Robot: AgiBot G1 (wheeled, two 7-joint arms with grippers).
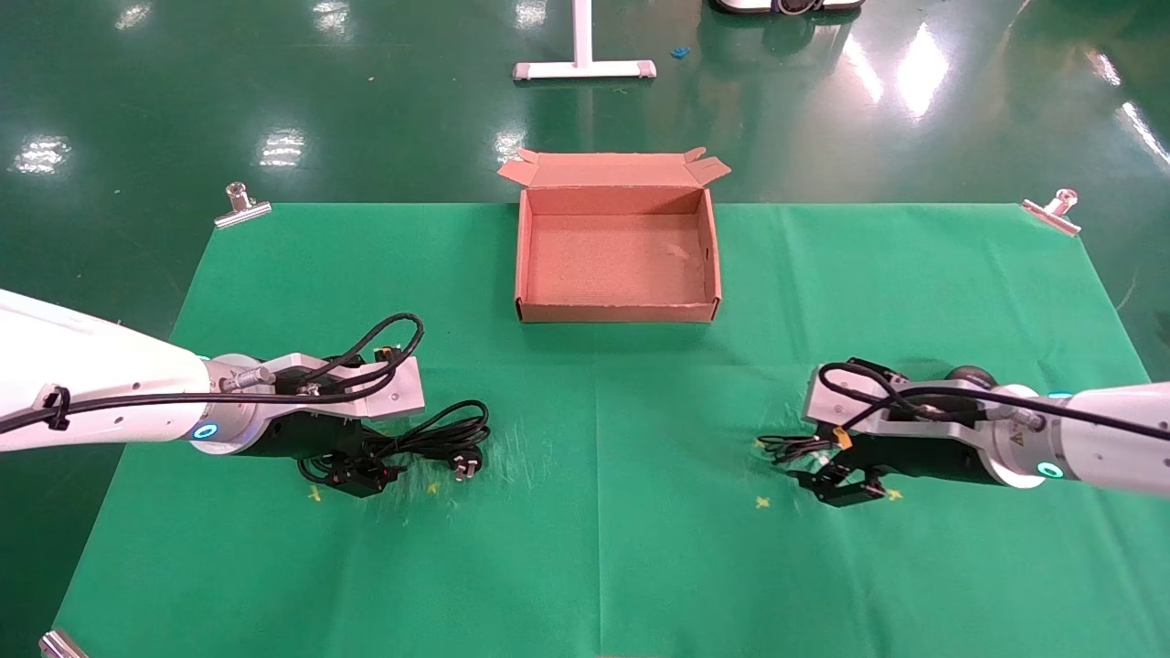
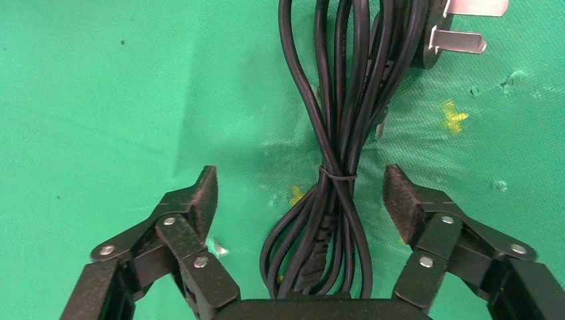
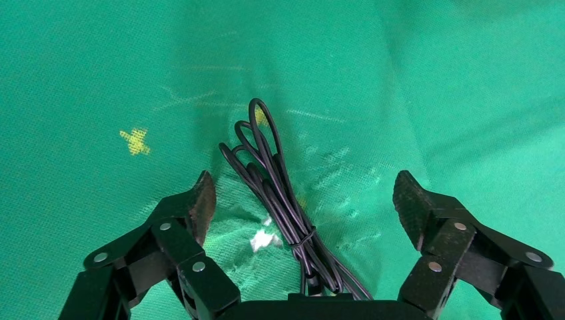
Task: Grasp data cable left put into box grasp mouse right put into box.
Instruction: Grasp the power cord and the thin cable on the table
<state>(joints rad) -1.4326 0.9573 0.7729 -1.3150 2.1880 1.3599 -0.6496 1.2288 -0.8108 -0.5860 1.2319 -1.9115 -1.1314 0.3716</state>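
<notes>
Both fingers reach the green cloth on either side of the loops, so my right gripper now closes on the mouse's bundled wire (image 1: 792, 444) (image 3: 283, 207).
The power cable (image 1: 434, 439) lies coiled on the green cloth at the left, its pronged plug (image 1: 466, 468) toward the middle. My left gripper (image 1: 355, 473) is low over the coil's left end. In the left wrist view it (image 2: 300, 190) is open and astride the tied cable (image 2: 341, 133). My right gripper (image 1: 845, 486) is open over the mouse's thin bundled wire (image 3: 280, 193), which lies between the fingers (image 3: 200, 200). The black mouse (image 1: 971, 375) peeks out behind the right wrist. The brown box (image 1: 617, 313) stands open and empty at the far middle.
Metal clips (image 1: 242, 206) (image 1: 1053, 212) hold the cloth's far corners and one (image 1: 59, 644) holds the near left corner. Yellow crosses (image 1: 760, 502) mark the cloth. A white stand foot (image 1: 585, 68) rests on the floor beyond the table.
</notes>
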